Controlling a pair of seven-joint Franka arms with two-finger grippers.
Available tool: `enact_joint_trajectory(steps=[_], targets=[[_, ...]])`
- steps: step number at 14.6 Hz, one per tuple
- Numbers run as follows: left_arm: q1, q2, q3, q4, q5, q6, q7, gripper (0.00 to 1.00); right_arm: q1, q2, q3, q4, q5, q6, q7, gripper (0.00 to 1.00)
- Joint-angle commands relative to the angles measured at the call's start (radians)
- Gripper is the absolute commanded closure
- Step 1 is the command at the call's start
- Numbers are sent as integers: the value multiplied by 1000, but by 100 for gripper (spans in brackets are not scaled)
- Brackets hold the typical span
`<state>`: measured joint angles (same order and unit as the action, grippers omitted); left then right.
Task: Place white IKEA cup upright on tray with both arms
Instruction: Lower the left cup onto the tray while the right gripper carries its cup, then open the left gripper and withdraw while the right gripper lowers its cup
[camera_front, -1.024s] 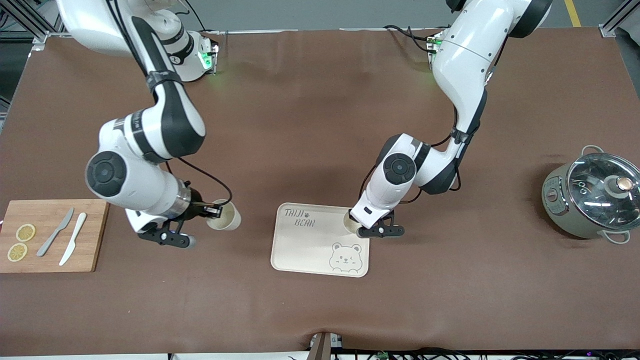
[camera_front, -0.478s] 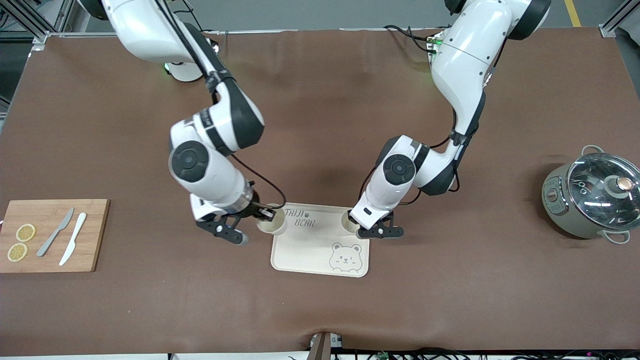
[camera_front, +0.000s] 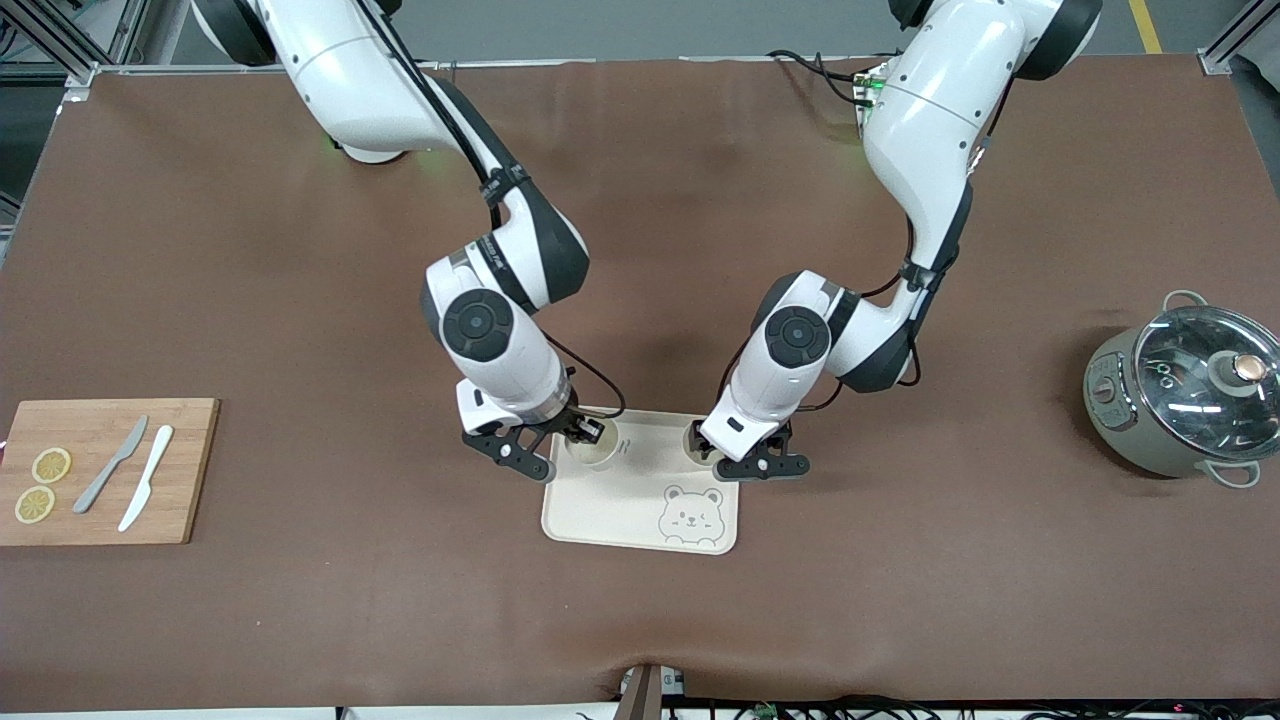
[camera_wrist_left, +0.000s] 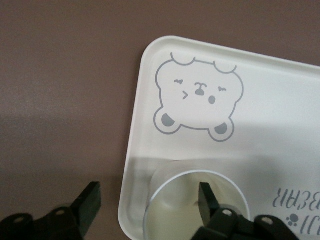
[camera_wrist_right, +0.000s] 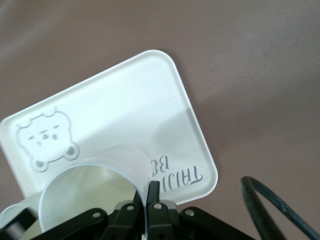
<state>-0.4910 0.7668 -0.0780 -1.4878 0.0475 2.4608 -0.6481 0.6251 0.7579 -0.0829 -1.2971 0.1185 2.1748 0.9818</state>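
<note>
The cup's base (camera_wrist_right: 132, 152) hangs above the tray's lettered end in the right wrist view, so the cup comes down next before my right gripper releases it.
The cream tray (camera_front: 640, 500) with a bear face lies on the brown table. My right gripper (camera_front: 583, 432) is shut on the rim of a white cup (camera_front: 594, 456), mouth up, over the tray's lettered end toward the right arm's side. In the right wrist view my right gripper (camera_wrist_right: 151, 192) pinches the cup wall (camera_wrist_right: 95, 195) above the tray (camera_wrist_right: 125, 110). A second white cup (camera_front: 697, 445) stands upright on the tray's edge toward the left arm. My left gripper (camera_front: 712, 452) is open round its wall: in the left wrist view my left gripper (camera_wrist_left: 148, 197) has one finger inside that cup (camera_wrist_left: 175, 210), one outside the tray (camera_wrist_left: 280, 125).
A wooden cutting board (camera_front: 185, 500) with two knives and lemon slices lies at the right arm's end of the table. A grey-green pot with a glass lid (camera_front: 1185, 400) stands at the left arm's end.
My right arm has carried its cup from beside the cutting board across the table to over the tray's lettered end. My left arm has stayed at the other cup.
</note>
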Motion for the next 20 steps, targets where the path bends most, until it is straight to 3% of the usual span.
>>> enact_joint_trajectory(steps=[1,5,15,20], targets=[[-11,-91,11,0,20,-129,-39,0,11,17,-11,10,-56,29,41,100],[18,-161,11,72,21,-319,-27,0,39,26,-11,-89,-56,203,83,100],[336,-290,1,74,12,-467,464,0,48,63,-15,-91,-63,214,90,100],[403,-377,3,70,11,-534,516,0,53,72,-15,-91,-91,214,120,100]])
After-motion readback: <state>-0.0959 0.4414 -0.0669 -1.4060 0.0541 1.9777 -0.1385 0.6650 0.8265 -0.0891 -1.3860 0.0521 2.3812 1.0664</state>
